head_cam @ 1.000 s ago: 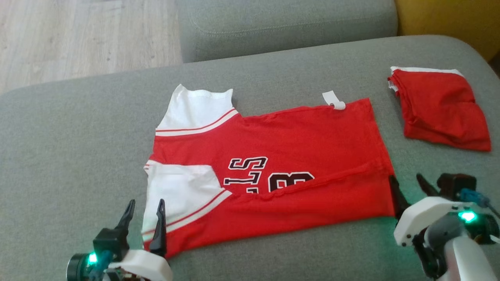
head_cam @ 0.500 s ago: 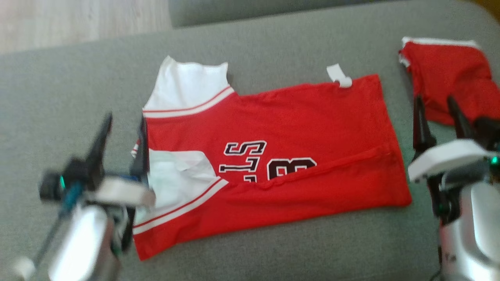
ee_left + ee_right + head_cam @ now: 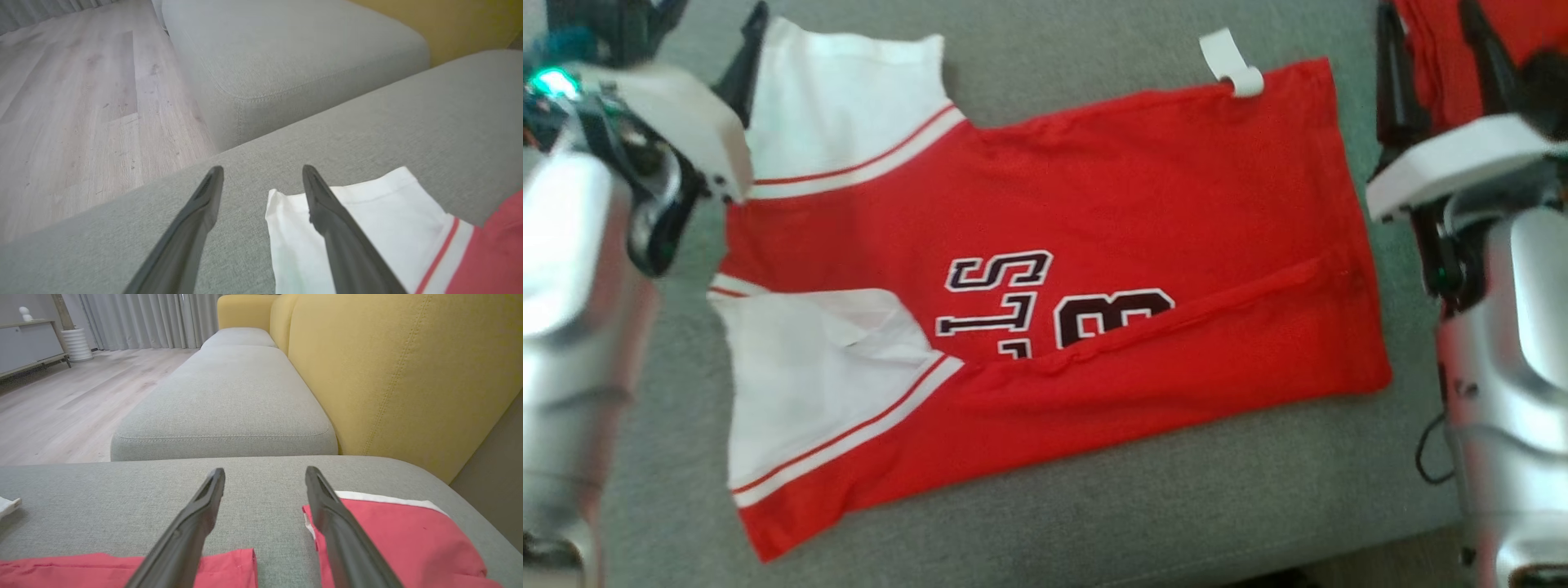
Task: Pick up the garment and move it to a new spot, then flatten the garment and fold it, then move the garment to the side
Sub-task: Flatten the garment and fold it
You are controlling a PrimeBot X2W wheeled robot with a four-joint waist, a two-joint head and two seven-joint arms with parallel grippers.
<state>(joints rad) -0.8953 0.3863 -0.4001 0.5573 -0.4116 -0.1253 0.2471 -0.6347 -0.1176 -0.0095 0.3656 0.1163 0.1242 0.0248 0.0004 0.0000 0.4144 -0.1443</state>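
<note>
I should next grab the hem corner near the white tag (image 3: 1324, 69) with my right gripper, because the body of the garment (image 3: 1160, 196) lies flat on the cushion.
The garment (image 3: 1143, 204) is a red jersey with white sleeves and black lettering, spread flat on the grey sofa cushion (image 3: 1094, 506), its near long edge folded up over the body. My left gripper (image 3: 711, 16) hovers open at the far white sleeve (image 3: 367, 228); in the left wrist view the gripper (image 3: 262, 171) has one finger over the sleeve's corner and the other over bare cushion. My right gripper (image 3: 1433, 41) stands open just past the jersey's far right corner (image 3: 122, 571), and the right wrist view has that gripper (image 3: 265, 473) above the gap beside it. Nothing is held.
A second red garment (image 3: 388, 539), folded, lies right of the jersey, close to my right fingers. Another grey cushion (image 3: 229, 400) sits beyond, with the yellow sofa back (image 3: 408, 375) on the right and wooden floor (image 3: 61, 102) on the left. The cushion's front edge shows at the bottom right of the head view.
The head camera has tipped down and closer. Both arms have reached forward from the jersey's near edge to its far edge, staying open.
</note>
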